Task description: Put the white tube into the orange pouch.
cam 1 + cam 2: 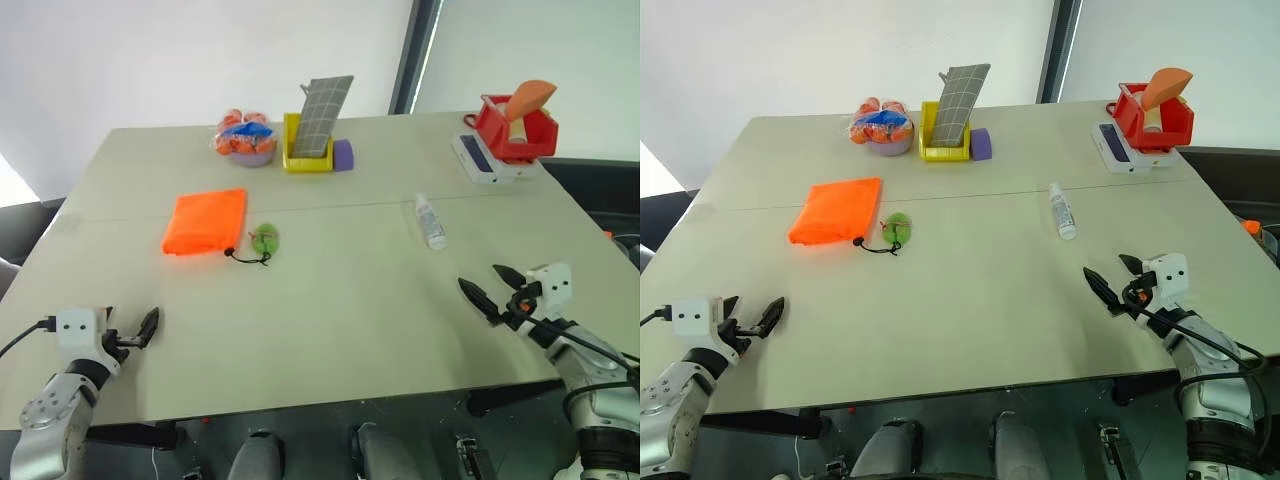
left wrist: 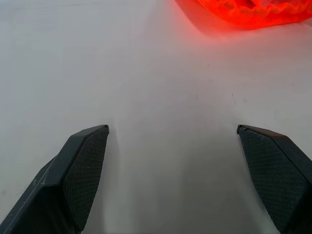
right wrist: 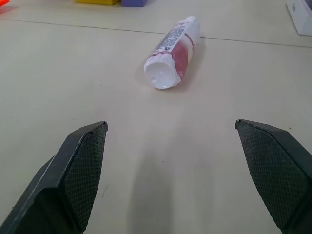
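The body of the orange pouch (image 1: 205,221) is lying flat on the tabletop, so my left gripper will grab the pouch by its ruffled hem (image 1: 197,252) next.
The white tube (image 1: 430,221) lies on the table right of centre; in the right wrist view the tube (image 3: 173,53) lies with its flat end towards me. My right gripper (image 1: 482,280) hovers open near the front right edge, a short way short of the tube, with nothing between its fingers. The orange pouch (image 1: 205,221) lies flat at the left centre. Its black cord ends beside a green fuzzy ball (image 1: 266,238). My left gripper (image 1: 130,330) is open near the front left edge, well short of the pouch (image 2: 248,9).
Along the far edge stand a clear bag of orange balls (image 1: 243,138), a yellow holder with a grey checked board (image 1: 312,135) and a purple block (image 1: 343,155). At the far right sit a red bin with an orange scoop (image 1: 518,125) and a flat white box (image 1: 480,158).
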{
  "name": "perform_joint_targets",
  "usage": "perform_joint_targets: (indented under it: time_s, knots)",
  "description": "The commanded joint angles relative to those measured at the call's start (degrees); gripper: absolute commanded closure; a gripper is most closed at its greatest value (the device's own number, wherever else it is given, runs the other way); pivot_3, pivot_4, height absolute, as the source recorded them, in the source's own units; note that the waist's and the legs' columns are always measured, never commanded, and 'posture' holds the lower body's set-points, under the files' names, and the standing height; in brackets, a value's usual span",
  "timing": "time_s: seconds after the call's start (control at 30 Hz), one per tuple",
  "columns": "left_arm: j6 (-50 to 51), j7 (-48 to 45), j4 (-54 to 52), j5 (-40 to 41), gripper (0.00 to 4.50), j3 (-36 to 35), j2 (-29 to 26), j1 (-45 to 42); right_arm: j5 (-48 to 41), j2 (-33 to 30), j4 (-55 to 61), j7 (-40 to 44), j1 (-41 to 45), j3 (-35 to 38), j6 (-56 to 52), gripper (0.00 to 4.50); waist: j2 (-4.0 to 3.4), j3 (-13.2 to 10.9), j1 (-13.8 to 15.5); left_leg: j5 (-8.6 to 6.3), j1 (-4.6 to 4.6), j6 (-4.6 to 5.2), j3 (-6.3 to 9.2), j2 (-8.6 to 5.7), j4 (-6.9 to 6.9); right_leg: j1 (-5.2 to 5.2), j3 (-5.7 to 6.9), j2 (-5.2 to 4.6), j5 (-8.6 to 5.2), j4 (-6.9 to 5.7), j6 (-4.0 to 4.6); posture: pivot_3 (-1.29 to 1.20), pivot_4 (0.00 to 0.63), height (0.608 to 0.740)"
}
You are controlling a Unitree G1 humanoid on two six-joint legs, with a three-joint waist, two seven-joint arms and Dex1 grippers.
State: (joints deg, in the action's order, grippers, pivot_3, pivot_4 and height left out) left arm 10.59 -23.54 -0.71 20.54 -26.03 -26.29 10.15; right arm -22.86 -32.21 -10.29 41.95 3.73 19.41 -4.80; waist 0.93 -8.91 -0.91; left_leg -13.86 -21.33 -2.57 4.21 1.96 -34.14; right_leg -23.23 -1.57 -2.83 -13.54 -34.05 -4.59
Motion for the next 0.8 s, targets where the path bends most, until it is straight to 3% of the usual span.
perform_joint_targets:
  time_s: [0.03, 0.43, 0.8]
  knots:
    - [-1.6, -0.2, -1.5, 0.3, 0.00, -1.4, -0.5, -0.6, -0.7, -0.8, 3.2, -0.3, 0.4, 0.9, -0.2, 0.14, 0.00, 0.0, 0.0, 0.00, 0.00, 0.00, 0.00, 0.00, 0.00, 0.00, 0.00, 0.00, 0.00, 0.00, 0.00, 0.00, 0.150, 0.740]
    - [-0.8, 0.9, -5.3, 2.1, 0.00, -1.1, -0.7, -4.6, -0.7, 0.3, 8.0, -1.3, 1.6, -1.4, -3.4, 0.14, 0.02, 0.0, 0.1, 0.00, -0.01, 0.00, 0.00, 0.00, 0.00, 0.00, 0.00, 0.00, 0.00, 0.00, 0.00, 0.00, 0.150, 0.740]
    - [-12.2, 3.7, 1.4, -19.9, 0.00, 9.1, -10.6, -12.6, -3.6, 4.9, 24.2, -1.1, 0.6, -11.4, -11.2, 0.14, -0.02, 0.0, 0.3, 0.00, -0.04, 0.00, 0.02, 0.01, 0.11, -0.05, 0.02, 0.03, 0.01, -0.02, 0.02, 0.00, 0.150, 0.740]
